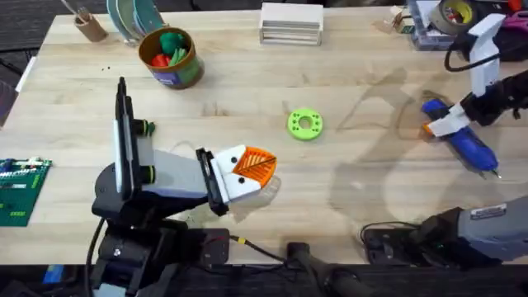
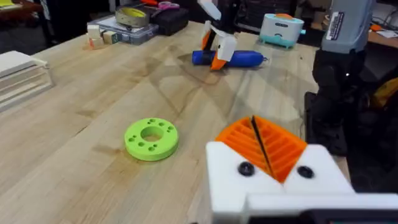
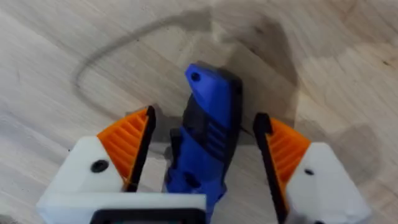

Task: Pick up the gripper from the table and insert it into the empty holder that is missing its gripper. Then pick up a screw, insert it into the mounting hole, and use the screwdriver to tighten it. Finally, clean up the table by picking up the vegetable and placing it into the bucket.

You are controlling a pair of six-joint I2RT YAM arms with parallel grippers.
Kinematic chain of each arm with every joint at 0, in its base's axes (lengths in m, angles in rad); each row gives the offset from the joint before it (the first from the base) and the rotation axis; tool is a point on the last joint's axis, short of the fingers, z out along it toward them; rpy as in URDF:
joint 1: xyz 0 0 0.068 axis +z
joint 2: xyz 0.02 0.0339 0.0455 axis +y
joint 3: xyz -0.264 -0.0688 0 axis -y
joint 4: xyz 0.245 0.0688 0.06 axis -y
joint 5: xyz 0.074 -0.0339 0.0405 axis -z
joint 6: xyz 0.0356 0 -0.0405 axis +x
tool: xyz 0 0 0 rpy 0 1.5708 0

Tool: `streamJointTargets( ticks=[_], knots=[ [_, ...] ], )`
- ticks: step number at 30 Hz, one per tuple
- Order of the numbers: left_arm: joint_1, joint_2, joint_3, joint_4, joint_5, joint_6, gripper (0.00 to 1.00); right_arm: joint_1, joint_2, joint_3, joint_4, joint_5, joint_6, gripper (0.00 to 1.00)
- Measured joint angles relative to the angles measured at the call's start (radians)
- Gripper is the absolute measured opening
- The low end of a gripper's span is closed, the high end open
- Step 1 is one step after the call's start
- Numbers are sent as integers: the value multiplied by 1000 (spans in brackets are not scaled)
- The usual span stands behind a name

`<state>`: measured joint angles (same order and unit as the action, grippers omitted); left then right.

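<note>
The screwdriver's pointed metal tip point(image 1: 497, 173) sticks out at its front end, so my right gripper will grip the blue screwdriver by its handle point(image 1: 442, 113) next.
The blue screwdriver point(image 1: 468, 146) lies on the table at the right, metal tip toward the front edge. My right gripper point(image 1: 440, 121) is down over its handle, open, one orange pad on each side of the blue screwdriver point(image 3: 205, 130) and my right gripper point(image 3: 204, 119) not closed on it. My left gripper point(image 1: 262, 165) hovers near the table's front middle, orange pads pressed together, shut with nothing visible between them point(image 2: 256, 134). The yellow-brown bucket point(image 1: 188, 68) stands at the back left with the green vegetable point(image 1: 172, 39) and a red piece inside. The loose gripper, the holder and the screw are out of view.
A bright green flat ring point(image 1: 304, 124) lies mid-table, just beyond the left gripper, the ring point(image 2: 151, 138) close ahead. A white stacked box point(image 1: 290, 23) sits at the back middle, a tape roll point(image 1: 454, 14) and clutter back right, a wooden cup point(image 1: 89, 26) back left, a green baseplate point(image 1: 21, 191) front left.
</note>
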<state>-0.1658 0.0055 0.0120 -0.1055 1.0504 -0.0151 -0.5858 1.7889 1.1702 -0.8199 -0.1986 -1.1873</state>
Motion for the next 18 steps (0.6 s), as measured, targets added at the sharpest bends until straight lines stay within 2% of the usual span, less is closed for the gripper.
streamJointTargets(
  ticks=[13, 18],
  knots=[
    [0, 0, 0, 0, 0, 0, 3, 70, 0, 5, -4, 125, 21, 990],
    [0, 0, 0, 0, 0, 0, 3, 75, 0, 5, -7, 139, 36, 989]
  ],
)
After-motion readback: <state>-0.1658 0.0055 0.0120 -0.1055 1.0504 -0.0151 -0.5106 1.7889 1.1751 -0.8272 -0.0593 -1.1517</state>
